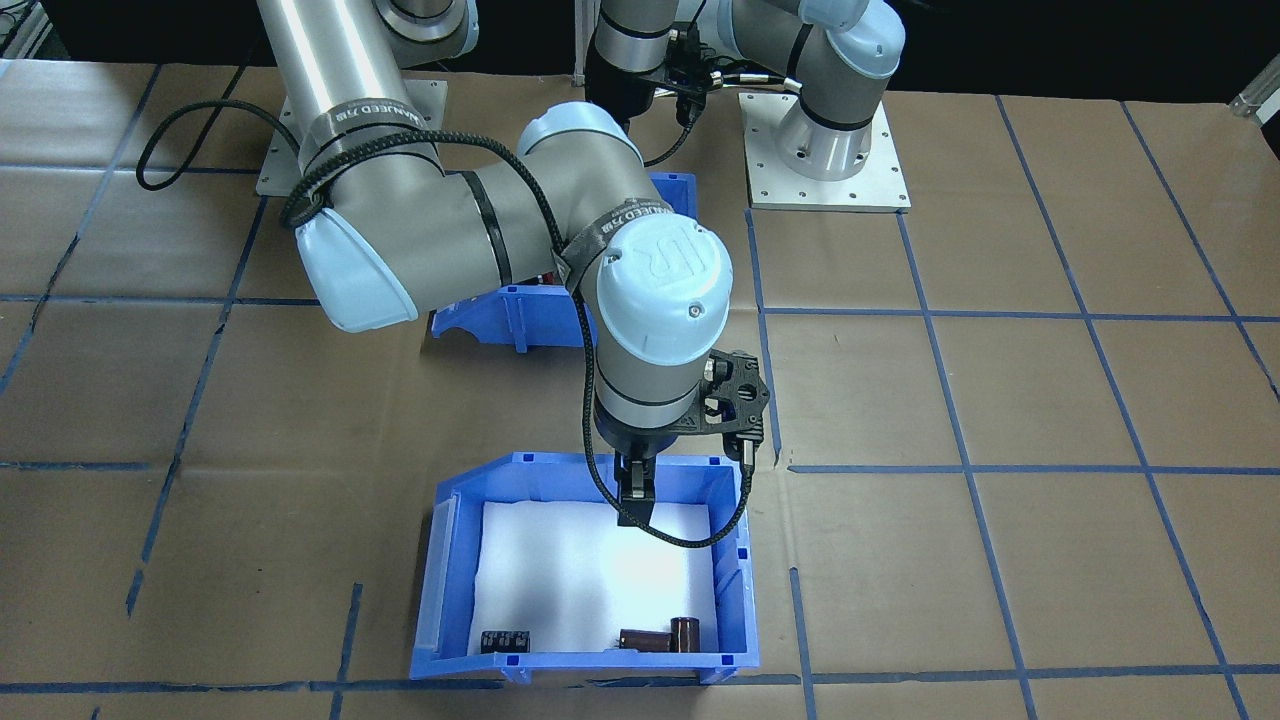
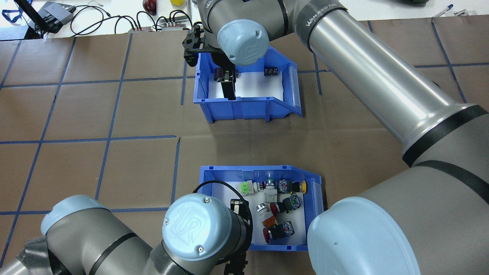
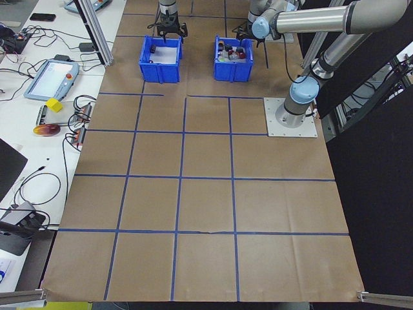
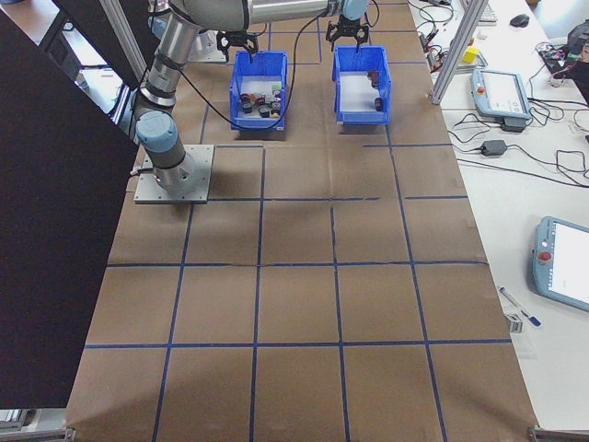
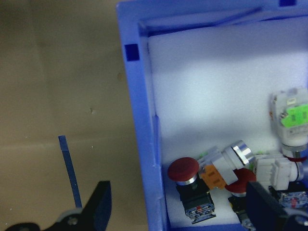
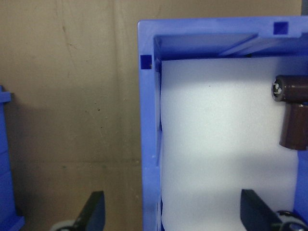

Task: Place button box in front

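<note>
I will next take hold of the capacitor bin with my right gripper by its side opposite the capacitors, to empty the front spot for the button box [image 1: 520, 315].
The button box [image 2: 244, 168] is a blue bin lined with white foam, near the robot, holding red, green and yellow push-buttons [image 2: 276, 206]. My left gripper [image 5: 175, 204] is open, and its fingers [image 5: 98, 211] straddle the box's side wall [image 5: 140, 120], one outside and one inside by a red button [image 5: 183, 169]. Farther out stands an alike blue bin [image 2: 248, 105] with dark capacitors [image 6: 291, 89]. My right gripper [image 2: 228, 86] is open astride that bin's wall [image 6: 147, 120]. In the front-facing view the right arm hides most of the button box [image 1: 520, 315].
Blue tape lines divide the brown paper-covered table [image 2: 114, 114] into squares. Cables and small devices [image 2: 57, 15] lie beyond the far edge. Teach pendants [image 4: 502, 92] sit on side benches. The arms' base plates [image 1: 825, 150] stand behind the bins.
</note>
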